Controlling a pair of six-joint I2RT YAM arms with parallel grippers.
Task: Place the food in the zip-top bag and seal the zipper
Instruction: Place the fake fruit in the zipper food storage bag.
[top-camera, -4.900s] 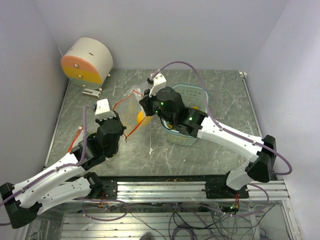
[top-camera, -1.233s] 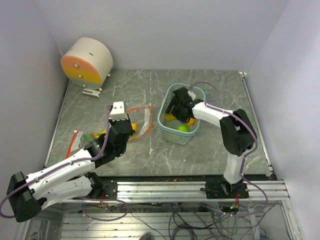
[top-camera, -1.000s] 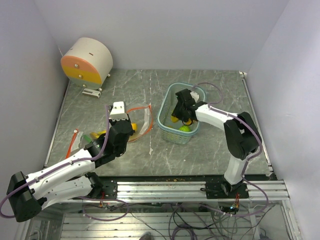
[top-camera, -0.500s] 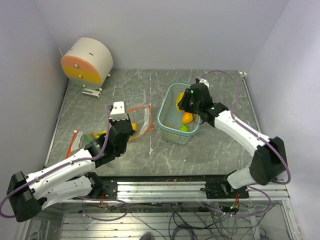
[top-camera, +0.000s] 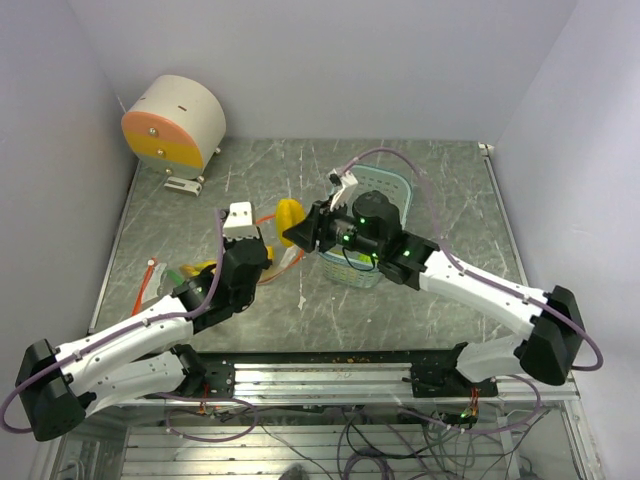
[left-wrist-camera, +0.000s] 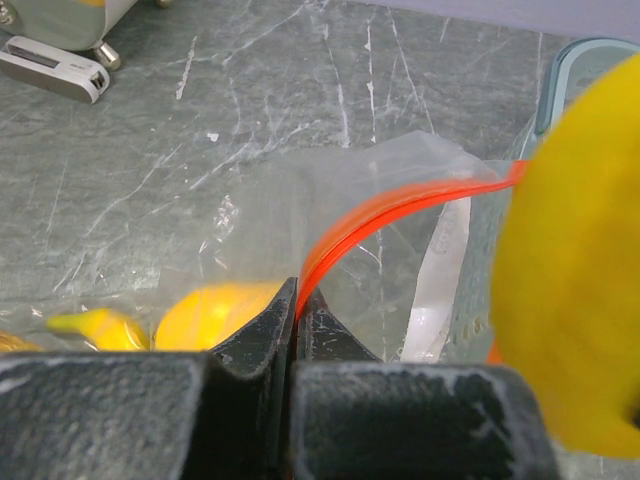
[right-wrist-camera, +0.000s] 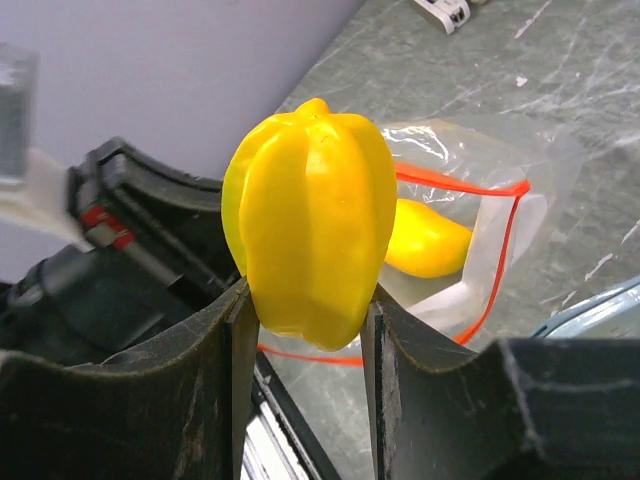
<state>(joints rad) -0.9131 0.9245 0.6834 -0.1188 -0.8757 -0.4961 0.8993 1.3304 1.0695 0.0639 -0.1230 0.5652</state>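
Note:
The whole ribbed yellow fruit (top-camera: 290, 214) is still above the bag's zipper. My right gripper next brings the fruit down toward the bag's opening before it opens.
My left gripper (top-camera: 266, 262) (left-wrist-camera: 297, 292) is shut on the red-orange zipper strip (left-wrist-camera: 385, 215) of the clear zip-top bag (left-wrist-camera: 300, 200) and holds its mouth up. An orange-yellow mango (left-wrist-camera: 215, 312) and a yellow banana (left-wrist-camera: 95, 325) lie inside the bag. My right gripper (top-camera: 296, 231) (right-wrist-camera: 305, 300) is shut on a ribbed yellow fruit (top-camera: 290, 214) (right-wrist-camera: 315, 215), held just above the bag's open mouth (right-wrist-camera: 470, 230). The mango (right-wrist-camera: 425, 240) also shows through the bag in the right wrist view. Something green (top-camera: 179, 273) shows at the bag's left end.
The pale teal basket (top-camera: 391, 186) stands right of the bag, mostly hidden under my right arm; its rim (left-wrist-camera: 565, 75) shows in the left wrist view. A round white and orange device (top-camera: 172, 122) sits at the back left. Walls close in on three sides.
My right gripper has lifted the yellow fruit out of the basket and carried it left to the bag's mouth. My left gripper has kept hold of the zipper strip.

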